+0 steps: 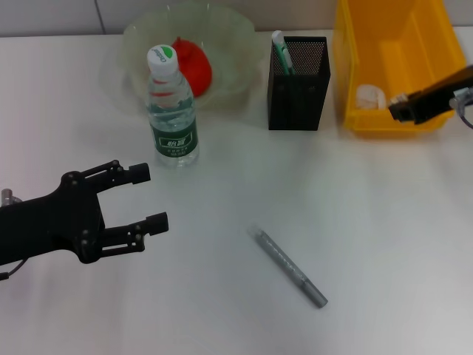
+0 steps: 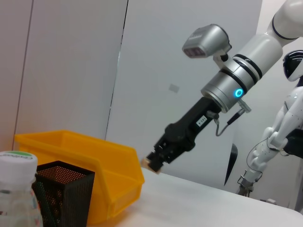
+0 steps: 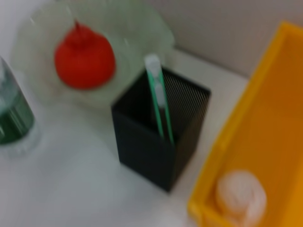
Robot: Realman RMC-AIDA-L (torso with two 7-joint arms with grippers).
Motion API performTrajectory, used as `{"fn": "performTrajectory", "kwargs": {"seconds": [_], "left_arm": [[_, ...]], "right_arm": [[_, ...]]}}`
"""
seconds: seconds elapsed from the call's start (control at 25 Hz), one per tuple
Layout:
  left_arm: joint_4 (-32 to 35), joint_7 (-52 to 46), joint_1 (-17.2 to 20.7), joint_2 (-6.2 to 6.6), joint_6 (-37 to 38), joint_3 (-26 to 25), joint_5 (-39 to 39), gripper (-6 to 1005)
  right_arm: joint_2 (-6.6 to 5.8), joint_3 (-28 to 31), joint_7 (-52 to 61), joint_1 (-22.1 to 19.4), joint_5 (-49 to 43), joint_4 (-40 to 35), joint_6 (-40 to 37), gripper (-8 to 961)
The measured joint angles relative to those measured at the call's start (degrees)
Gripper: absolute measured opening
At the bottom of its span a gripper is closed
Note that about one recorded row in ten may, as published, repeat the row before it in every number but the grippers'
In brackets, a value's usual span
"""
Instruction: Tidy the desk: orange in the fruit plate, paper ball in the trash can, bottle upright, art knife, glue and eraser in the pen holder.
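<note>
The robot's right gripper should move the pale eraser toward the black pen holder [image 1: 298, 83] before letting it go, as the eraser hangs by the yellow trash can, short of the holder.
The red-orange orange [image 1: 194, 63] lies in the pale green fruit plate [image 1: 140, 37]. In front of it the bottle [image 1: 172, 111] stands upright. The black mesh pen holder [image 1: 298, 83] holds a green and white glue stick [image 1: 281, 52]. A grey art knife [image 1: 288, 268] lies flat on the table. The paper ball [image 1: 369, 95] sits in the yellow trash can [image 1: 392, 29]. My right gripper [image 1: 399, 111] hovers at the can's front edge, shut on a small pale eraser [image 2: 146, 163]. At the front left, my left gripper [image 1: 151, 197] is open with nothing in it.
In the right wrist view the pen holder [image 3: 156, 137] stands between the fruit plate [image 3: 142, 28] and the trash can [image 3: 265, 142]. White table stretches around the art knife. A second white robot [image 2: 284, 127] stands beyond the table.
</note>
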Motion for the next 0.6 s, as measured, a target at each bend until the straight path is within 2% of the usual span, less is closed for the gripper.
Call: {"fn": "performTrajectory", "kwargs": {"seconds": [0.32, 0.6], "left_arm": [[-0.03, 0.00, -0.18, -0.26, -0.23, -0.07, 0.00, 834], [-0.69, 0.04, -0.44, -0.35, -0.98, -0.07, 0.01, 834]], "right_arm": [[0.09, -2.21, -4.19, -0.48, 6.62, 1.43, 13.76, 297], [-0.02, -7.07, -6.00, 2.13, 6.86, 11.40, 26.71, 308]]}}
